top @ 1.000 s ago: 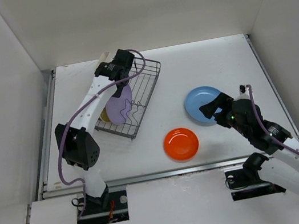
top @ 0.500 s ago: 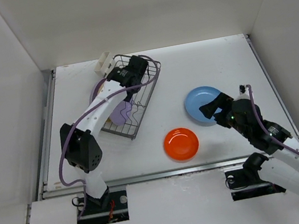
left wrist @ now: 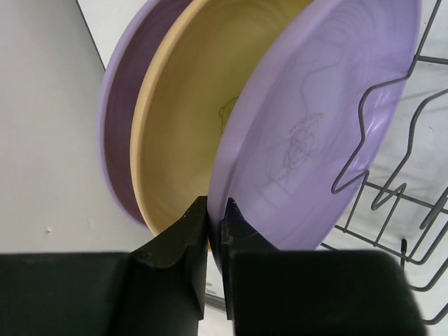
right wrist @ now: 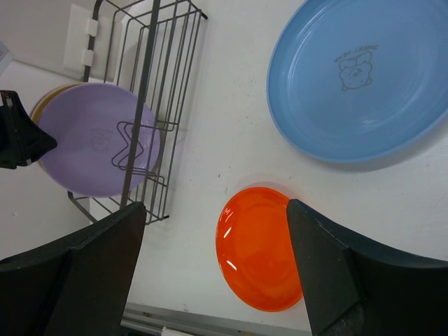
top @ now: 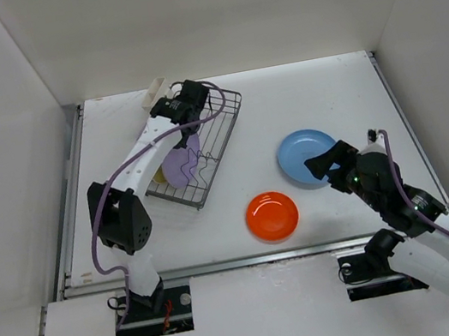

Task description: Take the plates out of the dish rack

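The robot's right gripper should next take the front lavender plate by its rim opposite the left gripper, so the plate's base stays free for stacking.
The dark wire dish rack (top: 216,128) stands at the back left. A lavender plate (top: 179,164) stands upright in it, with a tan-yellow plate (left wrist: 185,112) and a second lavender plate (left wrist: 122,105) behind. My left gripper (left wrist: 215,210) is shut on the front lavender plate's (left wrist: 315,126) rim; it also shows in the top view (top: 179,129). A light blue plate (top: 301,159) and an orange-red plate (top: 272,216) lie flat on the table. My right gripper (right wrist: 215,206) is open and empty above the light blue plate's edge. No lime-green plate is in view.
A cream plastic holder (top: 156,87) sits at the rack's far left corner. White walls close in the table on three sides. The rack's wavy wires (left wrist: 392,161) run close to the right of the held plate.
My left gripper swung right over the rack, then came back left, and now grips the lavender plate's rim. The rack stayed in place. My right arm drew slightly back to the right.
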### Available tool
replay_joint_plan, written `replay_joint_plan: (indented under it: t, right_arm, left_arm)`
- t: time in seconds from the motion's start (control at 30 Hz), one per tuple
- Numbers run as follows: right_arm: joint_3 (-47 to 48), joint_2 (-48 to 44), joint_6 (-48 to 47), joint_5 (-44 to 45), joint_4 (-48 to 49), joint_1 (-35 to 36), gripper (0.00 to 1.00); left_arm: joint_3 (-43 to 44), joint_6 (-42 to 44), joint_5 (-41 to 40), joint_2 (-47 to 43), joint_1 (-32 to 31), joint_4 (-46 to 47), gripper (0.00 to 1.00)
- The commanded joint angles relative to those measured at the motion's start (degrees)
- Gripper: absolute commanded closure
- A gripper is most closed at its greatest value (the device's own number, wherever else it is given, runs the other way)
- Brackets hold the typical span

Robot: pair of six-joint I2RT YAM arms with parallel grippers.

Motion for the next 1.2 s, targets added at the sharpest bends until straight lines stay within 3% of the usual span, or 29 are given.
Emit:
replay_joint_plan:
  t: [0.0, 0.33, 0.5, 0.73, 0.93, 1.03, 1.17]
  right_arm:
    - [0.2, -0.3, -0.7, 1.0, -0.1, 0.3, 0.13]
    - [0.7, -0.3, -0.7, 1.0, -1.2, 0.3, 0.13]
    - [1.8, -0.3, -2.3, 1.0, -1.7, 0.3, 0.13]
    - [3.1, -0.3, -9.3, -4.2, 2.8, 0.3, 0.13]
    - [3.1, 2.6, -16.3, -14.8, 15.2, 0.3, 0.06]
    - [5.1, 7.5, -17.7, -20.1, 21.5, 0.3, 0.0]
    - [8.3, 17.2, -20.6, -22.3, 24.9, 0.3, 0.0]
  left_arm:
    - [2.6, -0.8, 0.4, -0.8, -0.1, -1.6, 1.0]
    - [14.4, -2.5, 6.3, -5.9, -0.1, -9.3, 1.0]
    - [18.0, -2.5, 7.5, -9.1, -3.5, -11.6, 1.0]
    - [21.4, -2.5, 9.3, -10.5, -6.1, -12.1, 1.0]
    - [21.4, -1.8, 16.5, -10.5, -6.7, -13.3, 1.0]
    - [21.4, -0.2, 23.1, -10.5, -7.4, -15.6, 1.0]
    - [20.6, 2.1, 37.0, -10.5, -7.4, -18.6, 1.0]
